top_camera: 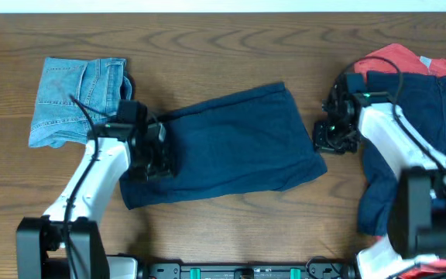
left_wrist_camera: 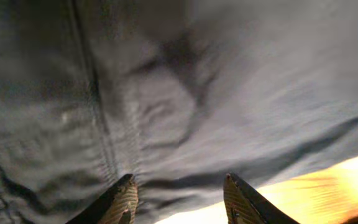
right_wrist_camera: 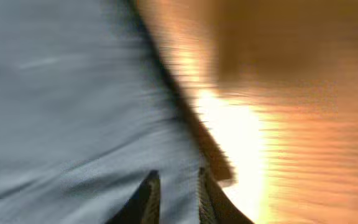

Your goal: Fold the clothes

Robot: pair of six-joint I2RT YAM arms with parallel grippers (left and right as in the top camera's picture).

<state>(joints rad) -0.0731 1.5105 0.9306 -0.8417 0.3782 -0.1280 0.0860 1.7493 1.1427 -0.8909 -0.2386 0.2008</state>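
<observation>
My right gripper picks up the dark navy shorts (top_camera: 231,147) by the edge of the shorts farthest from my left gripper next, to swing that end outward and turn the shorts.
The dark navy shorts (top_camera: 231,147) lie folded flat in the middle of the table. My left gripper (top_camera: 149,157) hangs over their left edge. In the left wrist view it (left_wrist_camera: 179,186) is open, its fingertips spread above wrinkled navy cloth (left_wrist_camera: 166,93), with nothing between them. My right gripper (top_camera: 330,136) sits at the shorts' right edge. In the blurred right wrist view it (right_wrist_camera: 176,180) is open by a narrow gap above flat navy cloth (right_wrist_camera: 61,106), next to the cloth's edge and the bare wood (right_wrist_camera: 303,124).
Folded light-blue denim (top_camera: 72,101) lies at the back left, just behind the left arm. At the right edge, under the right arm, is a pile of navy (top_camera: 432,101) and coral-red (top_camera: 397,58) garments. The wooden table (top_camera: 223,54) runs behind the shorts.
</observation>
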